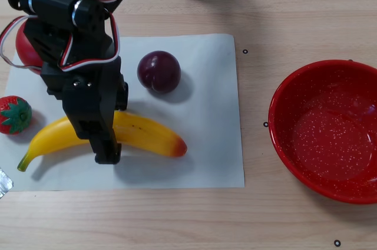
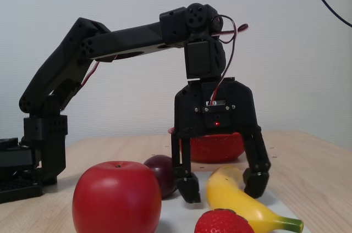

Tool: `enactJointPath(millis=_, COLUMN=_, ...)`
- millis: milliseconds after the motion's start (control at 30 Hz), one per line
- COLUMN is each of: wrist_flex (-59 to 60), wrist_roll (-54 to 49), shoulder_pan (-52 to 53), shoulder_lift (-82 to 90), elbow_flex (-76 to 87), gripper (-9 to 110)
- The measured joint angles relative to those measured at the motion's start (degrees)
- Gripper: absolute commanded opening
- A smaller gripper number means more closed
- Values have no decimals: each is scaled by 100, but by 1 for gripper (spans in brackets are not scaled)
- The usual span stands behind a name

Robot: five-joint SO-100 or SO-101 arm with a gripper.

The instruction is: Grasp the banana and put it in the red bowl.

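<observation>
Next, my gripper grabs the banana by the middle of its yellow body (image 1: 121,127), to put the banana in the red bowl (image 1: 330,132).
The yellow banana (image 1: 150,135) lies on a white paper sheet, green stem at the left, orange-red end at the right; it also shows in the fixed view (image 2: 242,203). My gripper (image 1: 109,138) is lowered over its middle. In the fixed view the gripper (image 2: 223,189) is open, with one finger (image 2: 190,189) on each side of the banana, tips near the table. I cannot tell whether the fingers touch the banana. The red speckled bowl (image 1: 330,132) stands empty at the right, apart from the paper. In the fixed view it sits behind the gripper (image 2: 220,150).
A dark purple plum (image 1: 159,72) lies on the paper sheet (image 1: 206,114) just behind the banana. A strawberry (image 1: 13,114) sits at the left edge, and a red apple (image 2: 116,197) is partly hidden by the arm. The arm's base (image 2: 44,150) stands at the back.
</observation>
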Motion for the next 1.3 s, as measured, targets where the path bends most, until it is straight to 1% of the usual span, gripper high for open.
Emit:
enactJointPath(millis=267, wrist_flex=0, wrist_roll=-9, shoulder_pan=-9, shoulder_lift=0, elbow_flex=-44, gripper=0)
enactJointPath(millis=433, wrist_flex=0, wrist_roll=-105, shoulder_pan=-9, shoulder_lift=0, elbow_flex=-44, gripper=0)
enactJointPath(millis=600, wrist_flex=-114, wrist_roll=-255, shoulder_pan=0, shoulder_lift=299, elbow_flex=475, gripper=0)
enactJointPath(millis=967, wrist_flex=-844, wrist_roll=-387, shoulder_pan=-9, shoulder_lift=1433, elbow_flex=2101, gripper=0)
enactJointPath(millis=1300, wrist_flex=-932, wrist_roll=-677, shoulder_pan=-141, shoulder_lift=2566, elbow_flex=2602, gripper=0)
